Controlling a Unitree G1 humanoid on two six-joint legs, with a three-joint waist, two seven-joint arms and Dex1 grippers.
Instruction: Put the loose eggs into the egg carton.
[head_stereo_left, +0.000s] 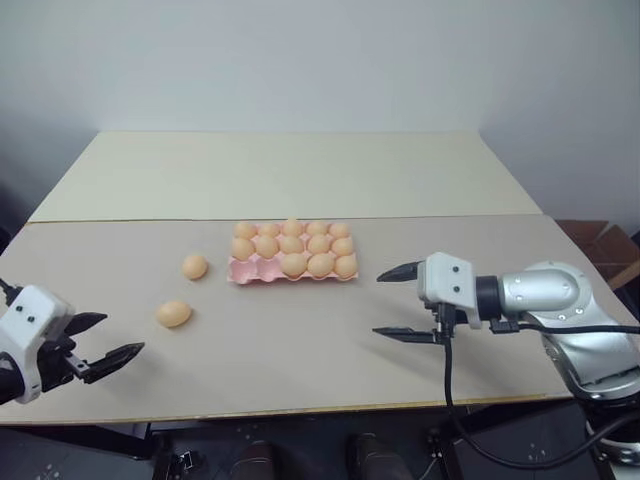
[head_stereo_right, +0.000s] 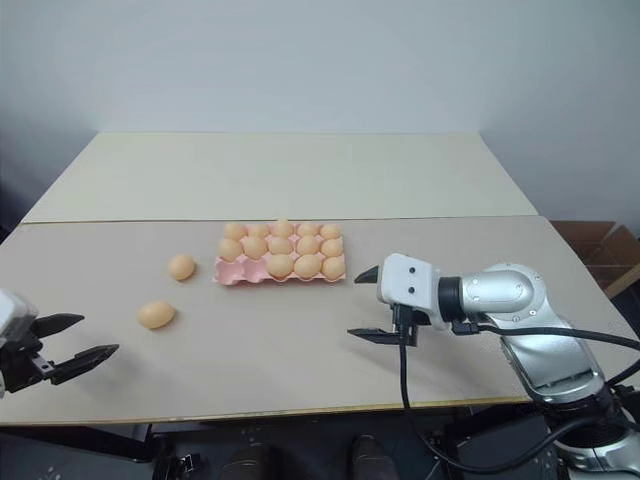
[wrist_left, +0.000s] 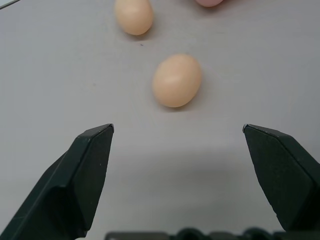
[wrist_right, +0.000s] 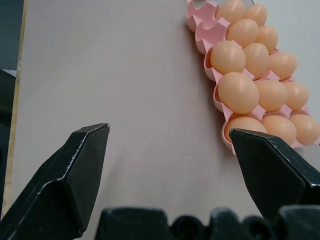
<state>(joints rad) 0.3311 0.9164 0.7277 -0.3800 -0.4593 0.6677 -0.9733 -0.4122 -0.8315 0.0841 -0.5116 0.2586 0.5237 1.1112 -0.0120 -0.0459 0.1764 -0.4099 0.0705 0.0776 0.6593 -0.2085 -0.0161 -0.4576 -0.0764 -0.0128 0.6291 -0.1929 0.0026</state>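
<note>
The nearer egg curves away to rounded ends, so I should next grab the egg with my left gripper by the facing sides of its middle (head_stereo_left: 173, 314) (wrist_left: 177, 80).
Two loose eggs lie on the table left of the egg carton (head_stereo_left: 243, 271), one egg (head_stereo_left: 195, 267) close to it and another egg (head_stereo_left: 173, 313) nearer the front. The pink carton holds several eggs, and its two front-left cups look bare. My left gripper (head_stereo_left: 124, 333) is open at the front left, short of the nearer egg (wrist_left: 177, 80), which sits ahead between its fingers (wrist_left: 85, 170). My right gripper (head_stereo_left: 377, 304) is open and holds nothing, to the right of the carton's front corner (wrist_right: 200, 35).
The table's front edge (head_stereo_left: 300, 410) runs just below both grippers. A second, lighter tabletop (head_stereo_left: 280, 170) joins on at the back against a wall. A cardboard box (head_stereo_left: 603, 245) stands off the table's right side.
</note>
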